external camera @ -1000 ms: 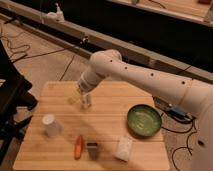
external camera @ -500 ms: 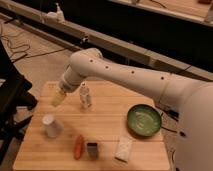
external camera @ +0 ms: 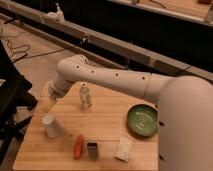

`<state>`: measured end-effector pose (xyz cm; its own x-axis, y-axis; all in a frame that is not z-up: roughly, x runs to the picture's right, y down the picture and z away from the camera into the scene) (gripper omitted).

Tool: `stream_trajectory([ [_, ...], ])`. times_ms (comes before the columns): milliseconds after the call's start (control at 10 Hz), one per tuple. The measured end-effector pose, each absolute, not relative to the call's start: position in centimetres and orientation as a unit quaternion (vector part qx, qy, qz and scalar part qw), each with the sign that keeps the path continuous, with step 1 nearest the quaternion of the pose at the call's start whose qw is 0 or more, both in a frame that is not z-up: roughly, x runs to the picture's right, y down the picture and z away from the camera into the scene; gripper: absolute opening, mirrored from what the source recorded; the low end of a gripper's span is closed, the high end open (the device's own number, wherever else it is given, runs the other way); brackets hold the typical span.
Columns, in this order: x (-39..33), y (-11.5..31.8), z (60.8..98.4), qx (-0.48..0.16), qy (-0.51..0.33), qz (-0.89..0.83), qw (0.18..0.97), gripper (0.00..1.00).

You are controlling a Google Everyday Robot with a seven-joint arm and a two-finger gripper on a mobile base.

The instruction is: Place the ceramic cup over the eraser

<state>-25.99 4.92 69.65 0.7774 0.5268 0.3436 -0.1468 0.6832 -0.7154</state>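
The gripper grabs the ceramic cup's upper end point(external camera: 48, 119) next. Then it places the cup over the eraser point(external camera: 92, 150).
The ceramic cup point(external camera: 50, 126) stands upside down, wide end on the wood, at the left of the wooden table point(external camera: 107, 122). The eraser point(external camera: 92, 150), a small dark block, lies near the front edge, right of an orange carrot point(external camera: 79, 146). My gripper point(external camera: 52, 105) hangs just above and slightly behind the cup, at the end of the white arm point(external camera: 115, 80) that reaches in from the right. Its fingers stand open with nothing between them, a short gap away from the cup.
A small clear bottle point(external camera: 86, 96) stands upright right of the gripper. A green bowl point(external camera: 142, 121) sits at the right and a pale pad point(external camera: 123, 148) lies at the front. A black frame point(external camera: 12, 95) stands left of the table.
The arm has swung left and down, from beside the bottle to just above the cup. Nothing on the table has moved.
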Motion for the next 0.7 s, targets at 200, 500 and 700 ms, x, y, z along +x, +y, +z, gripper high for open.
stream_trajectory([
  [200,-25.8,5.2,69.7,-0.351,-0.267,0.187,0.878,0.72],
  [500,-24.3,7.7,71.2,-0.359,-0.235,0.185,0.884,0.72],
  [700,-25.4,9.6,71.5,-0.371,-0.237,0.187,0.878,0.72],
])
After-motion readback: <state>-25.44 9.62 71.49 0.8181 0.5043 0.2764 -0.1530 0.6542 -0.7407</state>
